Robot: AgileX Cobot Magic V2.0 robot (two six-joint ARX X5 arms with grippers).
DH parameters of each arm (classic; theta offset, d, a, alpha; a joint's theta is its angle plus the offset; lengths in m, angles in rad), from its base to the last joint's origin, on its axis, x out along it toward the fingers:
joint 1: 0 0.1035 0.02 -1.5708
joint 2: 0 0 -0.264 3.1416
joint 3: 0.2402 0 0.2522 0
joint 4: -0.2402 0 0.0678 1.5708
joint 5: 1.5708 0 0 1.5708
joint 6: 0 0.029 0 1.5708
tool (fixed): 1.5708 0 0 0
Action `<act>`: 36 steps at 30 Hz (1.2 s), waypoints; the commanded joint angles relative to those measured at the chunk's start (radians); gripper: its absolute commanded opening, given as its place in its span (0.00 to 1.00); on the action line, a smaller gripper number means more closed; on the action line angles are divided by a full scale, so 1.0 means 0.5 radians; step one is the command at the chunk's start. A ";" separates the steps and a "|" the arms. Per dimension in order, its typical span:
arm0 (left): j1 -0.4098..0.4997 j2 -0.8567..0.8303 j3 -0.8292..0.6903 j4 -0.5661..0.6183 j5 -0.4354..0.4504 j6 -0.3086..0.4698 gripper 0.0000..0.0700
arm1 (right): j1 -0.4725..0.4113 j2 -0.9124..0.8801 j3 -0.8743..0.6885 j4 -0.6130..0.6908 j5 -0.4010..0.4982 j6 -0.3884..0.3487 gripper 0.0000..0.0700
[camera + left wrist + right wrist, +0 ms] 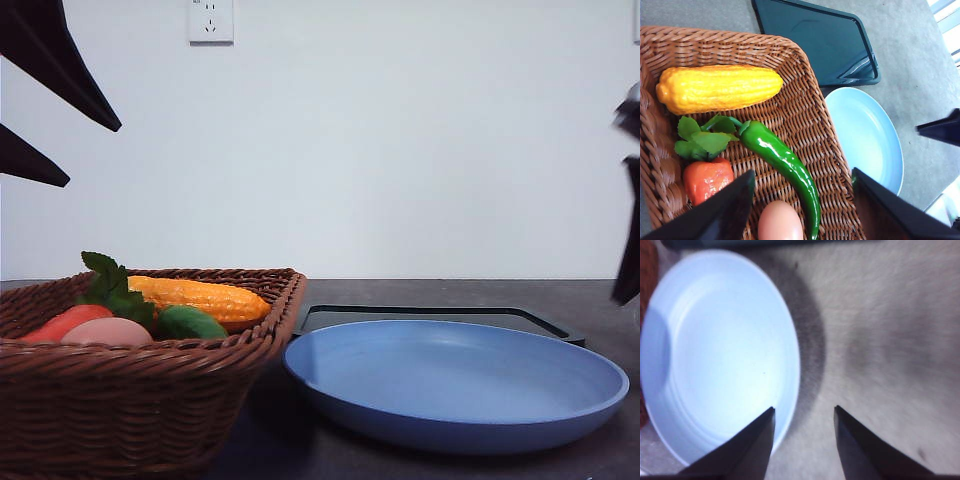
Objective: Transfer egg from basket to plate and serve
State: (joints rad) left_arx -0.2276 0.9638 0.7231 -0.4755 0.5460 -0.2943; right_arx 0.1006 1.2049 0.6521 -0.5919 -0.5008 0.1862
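Observation:
My right gripper takes hold of the light blue plate by its rim (622, 388) next, to serve the egg on the black tray (430, 314).
The pinkish egg (105, 332) lies in the brown wicker basket (150, 400) at the front left, beside the green pepper. In the left wrist view the egg (780, 221) rests on the basket (805, 65) floor between the two spread fingers. My left gripper (804, 172) hangs open above the basket, holding nothing; in the front view it (95, 155) is high at the top left. The light blue plate (455, 385) stands empty to the right of the basket. My right gripper (804, 408) is open over the table just beside the plate (715, 355) rim.
The basket also holds a yellow corn cob (717, 87), a green pepper (782, 160) and a red vegetable with green leaves (707, 177). A flat black tray (430, 318) lies behind the plate. A white wall stands close behind the table.

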 commanded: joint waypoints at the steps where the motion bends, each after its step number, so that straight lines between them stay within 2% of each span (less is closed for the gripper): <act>1: -0.008 0.018 0.034 0.019 0.007 0.028 0.59 | 0.040 0.083 0.034 0.059 -0.003 -0.020 0.36; 12: -0.008 0.018 0.034 0.020 0.007 0.035 0.59 | 0.216 0.422 0.034 0.294 0.000 0.058 0.34; 21: -0.008 0.018 0.034 0.040 0.008 0.036 0.59 | 0.226 0.453 0.034 0.316 0.009 0.083 0.00; 26: -0.028 0.018 0.034 0.033 0.015 0.048 0.59 | 0.224 0.430 0.034 0.297 0.009 0.083 0.00; 29: -0.071 0.018 0.035 0.003 0.084 0.064 0.61 | 0.218 0.379 0.034 0.240 0.009 0.079 0.00; 32: -0.133 0.018 0.036 -0.117 0.122 0.113 0.64 | 0.198 0.289 0.034 0.149 0.011 0.065 0.00; 36: -0.240 0.018 0.037 -0.263 0.067 0.157 0.64 | 0.155 0.130 0.034 0.041 0.019 0.060 0.00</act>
State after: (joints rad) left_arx -0.3371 0.9638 0.7235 -0.6075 0.5862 -0.2444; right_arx 0.1800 1.2748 0.6575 -0.5734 -0.4885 0.2288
